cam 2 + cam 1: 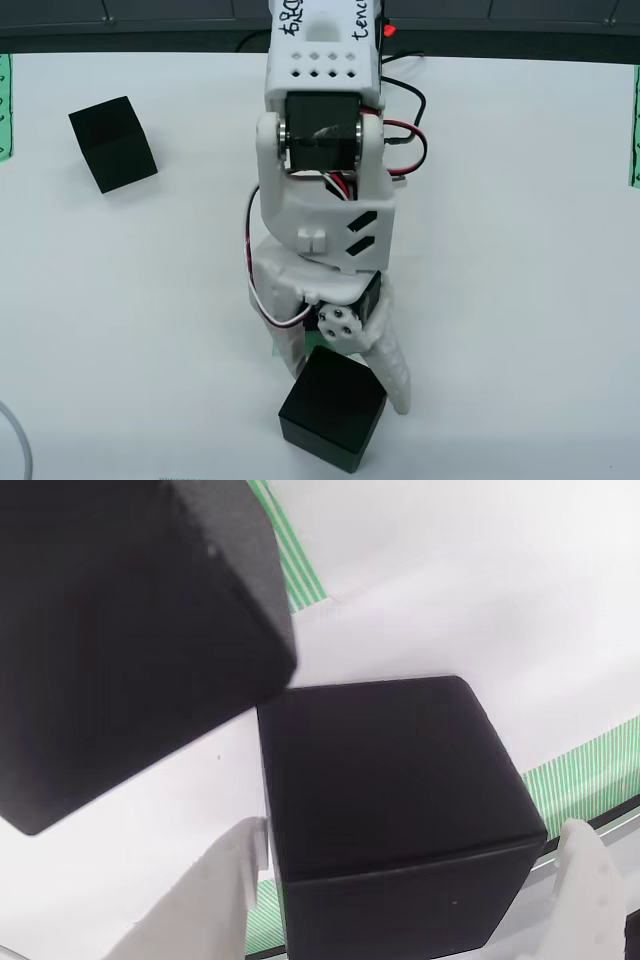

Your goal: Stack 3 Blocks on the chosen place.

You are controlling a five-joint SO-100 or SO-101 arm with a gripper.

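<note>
Next, my gripper takes hold of the block by its opposite sides, which keeps the matte black block's flat top [398,775] free for stacking.
In the view that rides on the gripper, a matte black block [400,780] with rounded edges sits between my two white fingers [225,895], on a spot edged with green striped tape [580,770]. My gripper [412,828] is open and straddles it, with a thin gap on the right side. A second black block [120,630] looms large and blurred at the upper left, overlapping the first block's corner in this view. From above, my gripper [345,385] stands over a block [332,410] near the front edge, turned askew to the fingers. Another block [112,143] lies far off at the upper left.
The white table [520,250] spreads wide on both sides of the arm [322,150]. Green tape marks [634,130] sit at the left and right edges, and a dark strip runs along the back. A white cable curve [18,440] shows at the lower left corner.
</note>
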